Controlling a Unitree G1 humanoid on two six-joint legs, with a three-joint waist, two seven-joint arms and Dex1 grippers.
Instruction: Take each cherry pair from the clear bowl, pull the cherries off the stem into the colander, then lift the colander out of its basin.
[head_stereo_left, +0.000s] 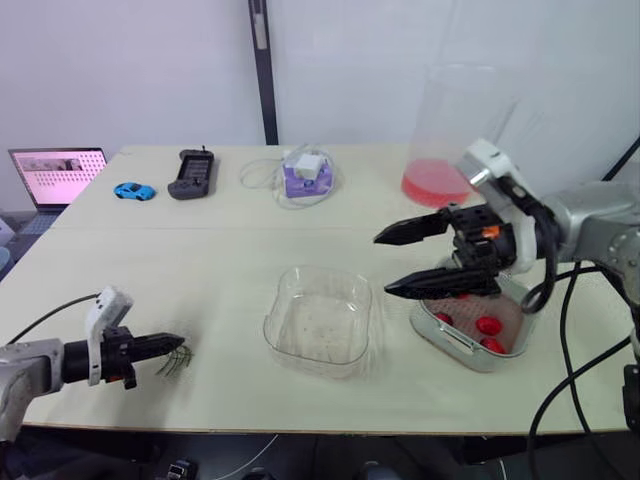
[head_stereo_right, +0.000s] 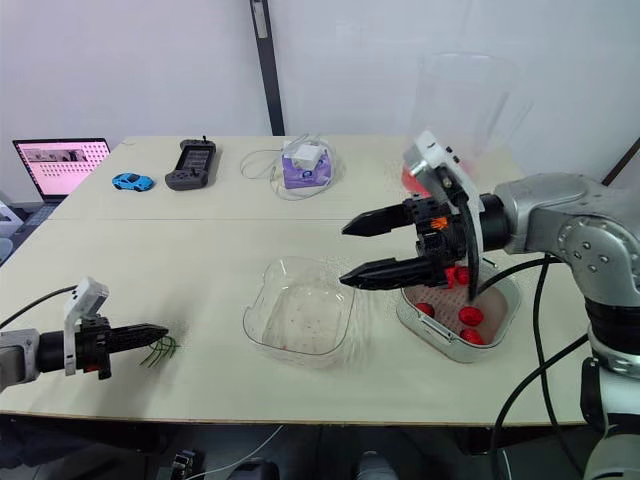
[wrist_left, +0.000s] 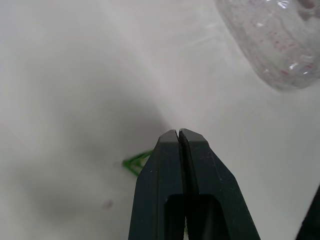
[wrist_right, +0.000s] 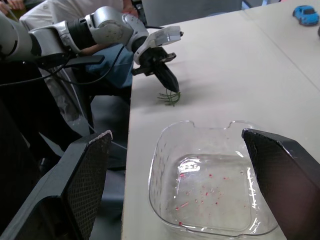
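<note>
I need to pinch the colander by its thin rim at the metal handle (head_stereo_left: 456, 338) next, with my right gripper. The basin fits closely around the colander's sides.
The clear bowl (head_stereo_left: 318, 320) sits mid-table, holding just red specks. To its right, the white colander in its basin (head_stereo_left: 447, 342) holds several red cherries (head_stereo_left: 488, 324). My right gripper (head_stereo_left: 383, 264) hovers open, with nothing between its fingers, above the gap between bowl and colander. Its fingers point toward the bowl (wrist_right: 210, 190). Near the table's front left edge, my left gripper (head_stereo_left: 180, 343) is shut. A small heap of green stems (head_stereo_left: 176, 360) lies on the table just under its tip (wrist_left: 178, 133). Whether a stem is pinched is hidden.
Along the back of the table are a laptop (head_stereo_left: 55, 172), a blue toy car (head_stereo_left: 133, 190), a black controller (head_stereo_left: 191, 173) and a purple box with a white charger and cable (head_stereo_left: 306, 175). A tall clear container with a red bottom (head_stereo_left: 448, 140) stands behind the colander.
</note>
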